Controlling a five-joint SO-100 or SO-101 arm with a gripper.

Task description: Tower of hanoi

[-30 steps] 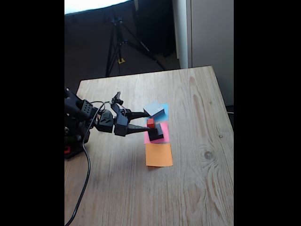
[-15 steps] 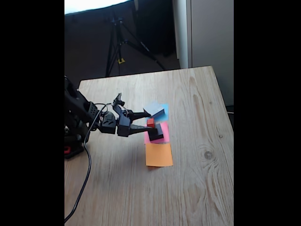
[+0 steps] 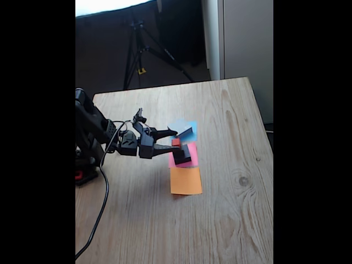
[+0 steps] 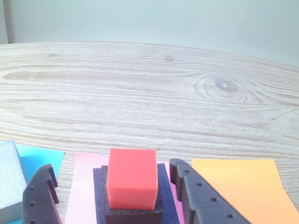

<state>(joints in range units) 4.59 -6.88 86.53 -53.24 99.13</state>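
The robot's gripper will next grab the red cube by its sides, to move it off the small black cube and onto the large grey block [image 3: 185, 132].
A tiny red cube [image 4: 131, 183] tops a small black cube [image 4: 133, 213], which rests on a medium black block [image 4: 99, 183] lying on a pink paper square [image 4: 80, 186]. In the fixed view this stack shows as the red cube [image 3: 176, 142] over the black block [image 3: 183, 155]. The large flat grey block [image 4: 8, 182] lies to the left on a blue paper square [image 4: 41, 160]; the fixed view has the grey block [image 3: 185, 132] just behind the stack. My gripper [image 4: 111, 169] is open, its fingers [image 4: 196, 198] standing either side of the stack at red-cube height. The fixed view shows the gripper [image 3: 176, 141] reaching in from the left.
An orange paper square [image 4: 238, 186] lies bare to the right of the stack, in the fixed view [image 3: 186, 180] nearer the camera. The wooden table [image 3: 236, 192] stretches beyond. The arm's base and cable [image 3: 102, 192] are at the table's left edge. A tripod [image 3: 140, 49] stands behind.
The gripper has pushed a little further right, and its open fingers now flank the red cube. The blocks have not moved.
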